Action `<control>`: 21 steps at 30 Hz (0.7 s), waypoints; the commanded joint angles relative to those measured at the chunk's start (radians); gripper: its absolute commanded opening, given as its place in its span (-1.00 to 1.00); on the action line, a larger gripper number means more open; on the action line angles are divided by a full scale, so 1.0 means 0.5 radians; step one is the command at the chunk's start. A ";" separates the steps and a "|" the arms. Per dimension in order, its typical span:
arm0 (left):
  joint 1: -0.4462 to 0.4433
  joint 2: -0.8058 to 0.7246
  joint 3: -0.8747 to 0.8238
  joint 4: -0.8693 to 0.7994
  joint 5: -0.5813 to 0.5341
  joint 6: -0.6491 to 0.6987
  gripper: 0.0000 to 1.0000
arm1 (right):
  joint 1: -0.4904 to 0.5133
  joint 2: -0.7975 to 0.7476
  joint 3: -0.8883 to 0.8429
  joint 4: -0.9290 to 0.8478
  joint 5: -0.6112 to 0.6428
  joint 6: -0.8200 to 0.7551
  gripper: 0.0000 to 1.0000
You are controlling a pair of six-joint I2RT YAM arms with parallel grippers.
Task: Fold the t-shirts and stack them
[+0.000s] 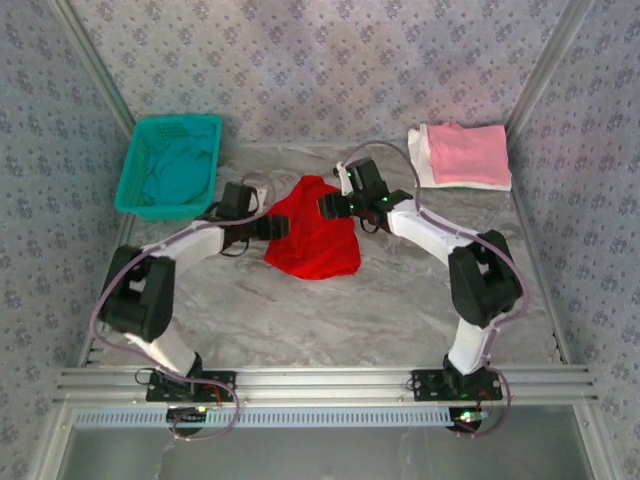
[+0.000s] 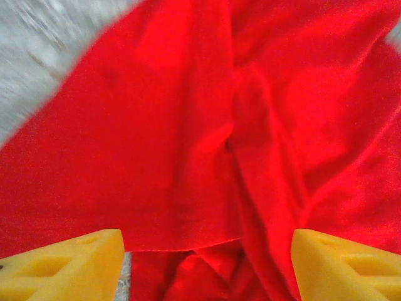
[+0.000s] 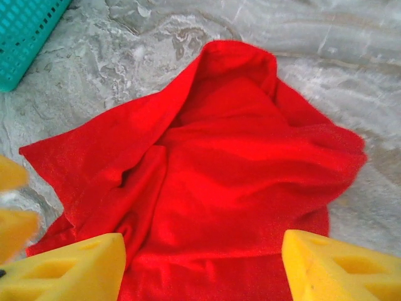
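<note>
The left gripper will next stretch the t-shirt open and flat for folding, so it will pick up the red t-shirt (image 1: 318,235) by the hem edge between its fingers.
A bright red t-shirt (image 1: 318,235) lies crumpled in the middle of the table, with folds running across it (image 2: 188,125) (image 3: 219,169). My left gripper (image 1: 275,228) is at its left edge, open, its yellow fingers spread over the cloth (image 2: 207,263) with a hem between them. My right gripper (image 1: 325,205) is at the shirt's far right side, open above the cloth (image 3: 203,263). A folded pink t-shirt (image 1: 468,152) rests on a folded white one (image 1: 425,160) at the back right. A teal t-shirt (image 1: 180,170) lies in the basket.
The teal mesh basket (image 1: 170,122) stands at the back left, its corner also in the right arm's camera (image 3: 25,37) view. Patterned walls close in the marble table (image 1: 330,320) on three sides. The left gripper's yellow fingers (image 3: 12,200) show blurred beside the shirt.
</note>
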 commanded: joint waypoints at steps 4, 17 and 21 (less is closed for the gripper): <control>-0.026 0.265 0.177 0.176 0.061 0.077 0.23 | -0.096 0.175 0.165 -0.201 -0.220 0.194 0.24; -0.017 0.077 0.144 0.158 -0.085 0.028 -1.00 | 0.003 0.203 0.163 -0.170 -0.441 0.244 0.18; -0.008 -0.081 0.063 0.182 -0.209 0.022 -1.00 | 0.036 0.317 0.246 -0.121 -0.569 0.345 0.15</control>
